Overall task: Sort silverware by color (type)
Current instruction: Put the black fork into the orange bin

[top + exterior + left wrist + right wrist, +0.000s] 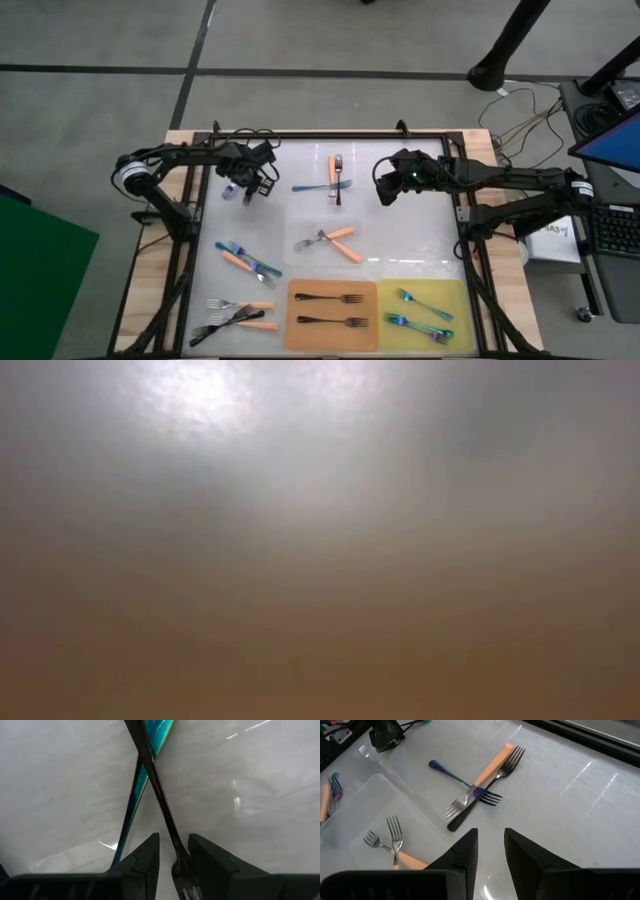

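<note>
I need to grab the black fork by its neck [181,856] with my left gripper next, so it can be sorted into the orange bin with the others.
My left gripper [250,188] is low over the table's far left, open, with its fingers [150,855] on either side of a black fork [159,802]. That fork crosses over an iridescent teal fork [131,815] lying on the white table. My right gripper [385,192] hovers open and holding nothing at the far middle-right [491,832]. It is beside a crossed pile of an orange-handled, a black and an iridescent fork [477,790]. Two black forks lie in the orange bin [332,288]. Iridescent forks [425,315] lie in the yellow bin. My left gripper straddles the black fork's neck [176,852], just above the tines, and the fork runs lengthwise out from between the fingers. A gap shows on both sides, narrower at one finger. Whether either finger touches the fork cannot be told.
Two orange-handled forks [328,240] lie on a clear tray at the table's middle. Mixed forks lie at the near left [250,262] and at the near-left corner [235,318]. A black frame rail [330,135] edges the table. The low view shows only blur.
</note>
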`<state>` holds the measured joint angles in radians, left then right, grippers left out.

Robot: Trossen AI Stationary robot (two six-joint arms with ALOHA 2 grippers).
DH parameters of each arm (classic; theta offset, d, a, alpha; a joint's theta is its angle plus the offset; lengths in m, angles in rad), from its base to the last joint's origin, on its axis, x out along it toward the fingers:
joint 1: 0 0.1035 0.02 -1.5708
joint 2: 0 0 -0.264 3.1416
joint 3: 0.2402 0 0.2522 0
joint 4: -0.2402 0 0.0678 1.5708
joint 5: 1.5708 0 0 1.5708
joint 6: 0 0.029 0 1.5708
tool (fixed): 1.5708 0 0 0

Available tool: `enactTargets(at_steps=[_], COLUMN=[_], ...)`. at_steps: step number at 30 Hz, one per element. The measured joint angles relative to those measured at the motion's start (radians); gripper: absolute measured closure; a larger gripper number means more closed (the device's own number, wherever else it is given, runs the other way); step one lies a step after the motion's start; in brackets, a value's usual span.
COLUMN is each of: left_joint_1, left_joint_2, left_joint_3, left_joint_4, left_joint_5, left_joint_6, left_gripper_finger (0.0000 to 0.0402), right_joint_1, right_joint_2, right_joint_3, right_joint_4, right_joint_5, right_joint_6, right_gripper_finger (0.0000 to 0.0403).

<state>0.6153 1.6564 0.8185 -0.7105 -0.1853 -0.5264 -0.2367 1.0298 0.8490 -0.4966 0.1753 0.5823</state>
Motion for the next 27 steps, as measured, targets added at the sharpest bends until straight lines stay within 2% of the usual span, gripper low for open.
enactTargets(at_steps=[5,11,21,27], left_joint_1=[-0.001,-0.001,-0.008,-0.009], left_joint_2=[0.008,-0.003,-0.022,-0.106], left_joint_3=[0.001,-0.004,0.039,0.124], left_joint_4=[0.004,0.018,-0.029,-0.026], left_joint_5=[-0.011,-0.013,-0.007,-0.008], left_joint_6=[0.037,0.048,0.164,0.246], left_gripper_finger=[0.0323,0.0394,0.0399,0.04], right_joint_1=[0.0,0.0,0.0,0.0], right_joint_2=[0.0,0.0,0.0,0.0], right_joint_3=[0.0,0.0,0.0,0.0], right_joint_4=[0.0,0.0,0.0,0.001], right_joint_5=[0.0,0.0,0.0,0.0], right_joint_6=[0.0,0.002,0.047,0.106], right_gripper_finger=[0.0316,0.0316,0.0316,0.0316])
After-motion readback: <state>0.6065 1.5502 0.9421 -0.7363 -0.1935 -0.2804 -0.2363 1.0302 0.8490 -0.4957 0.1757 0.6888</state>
